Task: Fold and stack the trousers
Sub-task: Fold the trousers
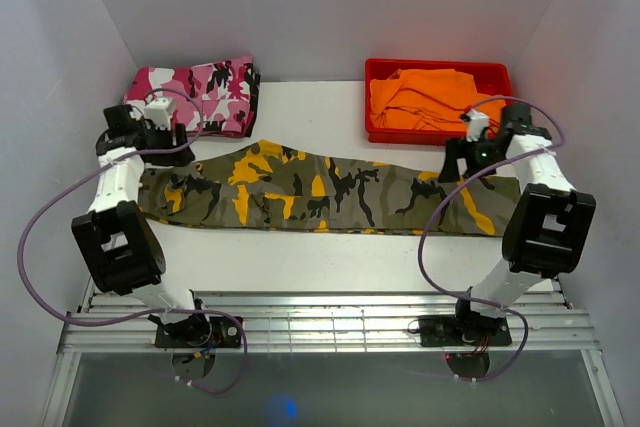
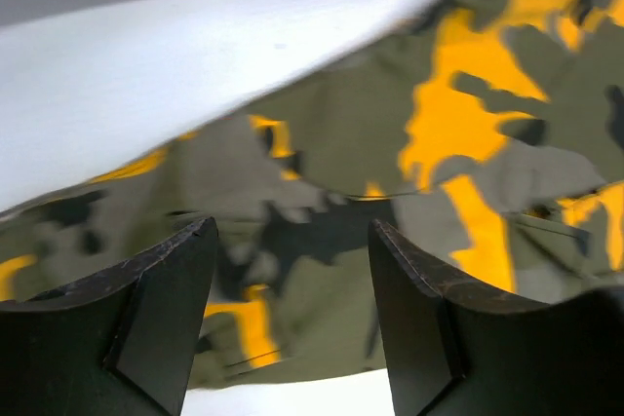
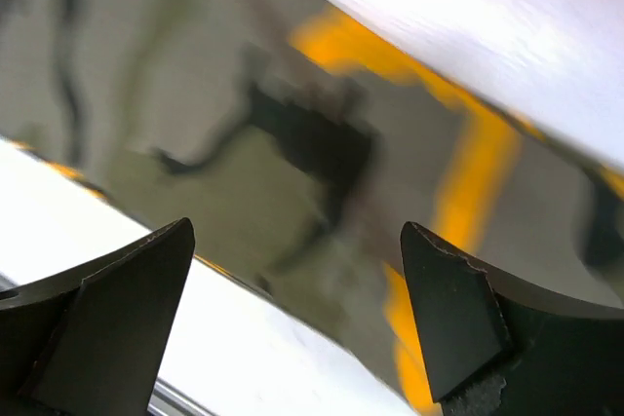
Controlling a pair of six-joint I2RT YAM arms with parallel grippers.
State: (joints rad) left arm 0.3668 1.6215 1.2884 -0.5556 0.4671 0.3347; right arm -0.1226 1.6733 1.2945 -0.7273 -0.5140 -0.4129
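Observation:
My right gripper should next grab the trousers' end (image 1: 498, 209) to the right of it and fold it toward the trousers' middle.
The trousers (image 1: 320, 192), in olive, orange-yellow and black camouflage, lie flat in a long strip across the middle of the table. Over their left end hovers my left gripper (image 1: 168, 145). In the left wrist view its gripper (image 2: 292, 241) is open, with the trousers (image 2: 390, 133) below and nothing between the fingers (image 2: 166, 299). My right gripper (image 1: 460, 162) hangs above the strip's right end. The right wrist view shows that gripper (image 3: 297, 245) open wide over the blurred trousers (image 3: 312, 153), holding nothing.
Folded pink, white and black camouflage trousers (image 1: 200, 95) lie at the back left. A red bin (image 1: 500, 75) at the back right holds a plain orange garment (image 1: 425, 97). White walls enclose the table on three sides. A metal rail (image 1: 320, 322) runs along the near edge.

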